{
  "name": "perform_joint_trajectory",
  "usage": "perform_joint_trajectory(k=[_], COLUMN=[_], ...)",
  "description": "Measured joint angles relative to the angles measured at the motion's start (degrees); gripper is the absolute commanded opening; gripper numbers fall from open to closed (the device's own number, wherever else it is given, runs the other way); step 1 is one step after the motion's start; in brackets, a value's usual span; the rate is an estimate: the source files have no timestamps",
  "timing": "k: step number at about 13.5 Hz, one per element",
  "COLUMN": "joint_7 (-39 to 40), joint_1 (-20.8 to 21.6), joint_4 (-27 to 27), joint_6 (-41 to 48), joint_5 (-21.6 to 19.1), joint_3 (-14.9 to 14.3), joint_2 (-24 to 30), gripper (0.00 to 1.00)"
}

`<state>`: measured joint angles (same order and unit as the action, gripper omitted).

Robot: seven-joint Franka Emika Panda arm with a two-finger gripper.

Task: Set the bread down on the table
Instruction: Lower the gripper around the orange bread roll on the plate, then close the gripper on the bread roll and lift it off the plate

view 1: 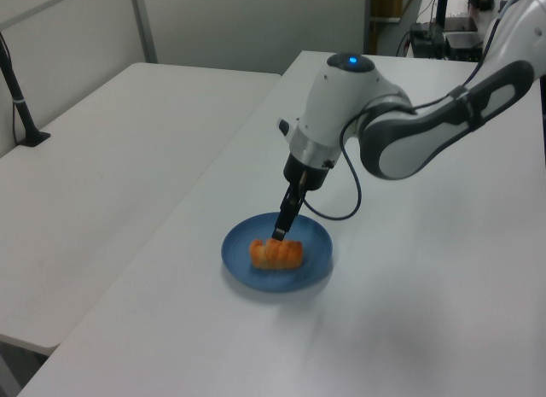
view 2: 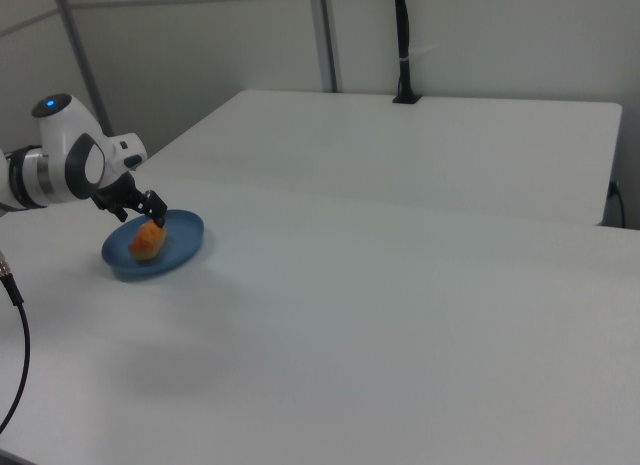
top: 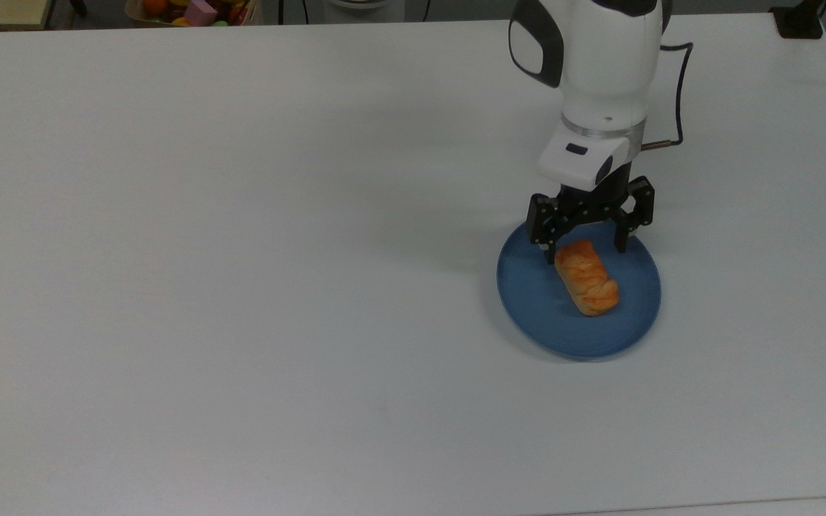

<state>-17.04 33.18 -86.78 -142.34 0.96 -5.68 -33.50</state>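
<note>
The gripper grabs the bread by its middle (view 1: 276, 255) next, to move the bread off the blue plate (view 1: 277, 281) and onto the table.
The bread (top: 586, 278) is a small golden-orange braided roll lying on a round blue plate (top: 535, 294), also seen as the bread (view 1: 275, 253) and the bread (view 2: 147, 240) in the side views. The plate rests on the white table (top: 241, 287). My gripper (top: 585, 254) hangs open just above the bread's far end in the top view, one finger on each side of that end, nothing held. In the left view the gripper (view 1: 280, 231) points down at the roll. In the right view the gripper (view 2: 141, 214) sits over the plate (view 2: 180, 247).
A box of coloured toys (top: 194, 10) stands beyond the table's far edge at the top view's upper left. A second white table (view 1: 102, 166) adjoins at the left view's left. A black post (view 2: 402, 45) rises at the back in the right view.
</note>
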Motion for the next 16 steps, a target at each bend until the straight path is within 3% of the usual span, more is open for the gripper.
perform_joint_trajectory(k=[7,10,13,16], joint_7=[0.0,0.0,0.0,0.1], joint_1=[0.2,0.3,1.6,2.3], joint_4=[0.4,0.4,0.5,0.5], joint_6=[-4.9,-4.9,-4.9,-4.9], joint_5=[1.9,2.8,3.7,5.9], joint_3=[0.0,0.0,0.0,0.0], joint_2=[-4.7,-4.9,-5.2,-5.3], gripper=[1.00,0.94,0.73,0.40])
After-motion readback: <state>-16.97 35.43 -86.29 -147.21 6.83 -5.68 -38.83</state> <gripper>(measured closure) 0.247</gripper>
